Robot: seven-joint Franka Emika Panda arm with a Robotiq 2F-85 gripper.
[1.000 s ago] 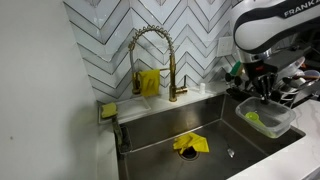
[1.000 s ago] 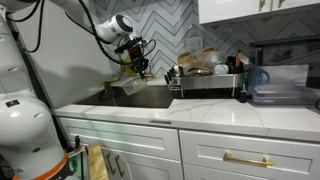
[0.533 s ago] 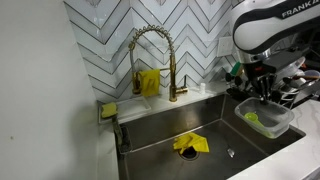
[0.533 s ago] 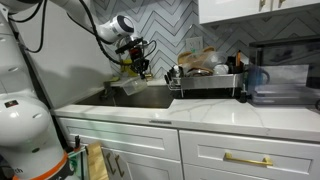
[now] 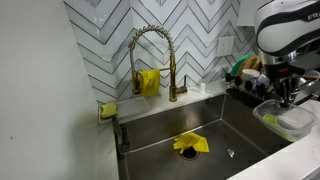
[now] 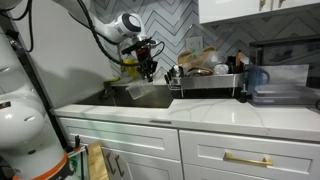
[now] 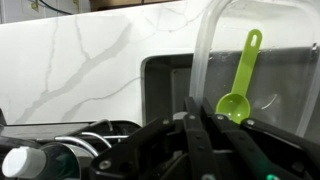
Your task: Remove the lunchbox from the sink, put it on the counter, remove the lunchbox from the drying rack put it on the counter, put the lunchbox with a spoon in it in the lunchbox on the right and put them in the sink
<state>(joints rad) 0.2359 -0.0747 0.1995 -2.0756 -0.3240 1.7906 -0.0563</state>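
Note:
Past the counter's edge, the lunchbox's base (image 5: 283, 125) hangs over the sink (image 5: 160, 130), so I will move the lunchbox about 15 cm to the right and about 5 cm down to that counter before my gripper releases it.
My gripper (image 5: 287, 98) is shut on the rim of a clear lunchbox (image 5: 288, 122) with a green spoon (image 7: 238, 88) lying in it. It holds the box above the right end of the steel sink (image 5: 160, 130), close to the drying rack (image 6: 205, 82). In an exterior view the gripper (image 6: 150, 72) hangs over the sink with the box (image 6: 133, 92) below it. In the wrist view the fingers (image 7: 197, 112) pinch the box's clear wall (image 7: 206, 55). A second clear lunchbox (image 6: 282, 86) stands on the counter, right of the rack.
A gold spring faucet (image 5: 152, 55) rises behind the sink with a yellow cloth (image 5: 148, 82) hanging by it. A yellow rubber glove (image 5: 190, 143) lies on the sink floor. A sponge (image 5: 108, 110) sits on the sink's corner. The rack holds dishes. White marble counter (image 7: 80, 60) surrounds the sink.
My gripper has moved with the lunchbox and spoon toward the drying rack side of the sink. Its grip has not changed.

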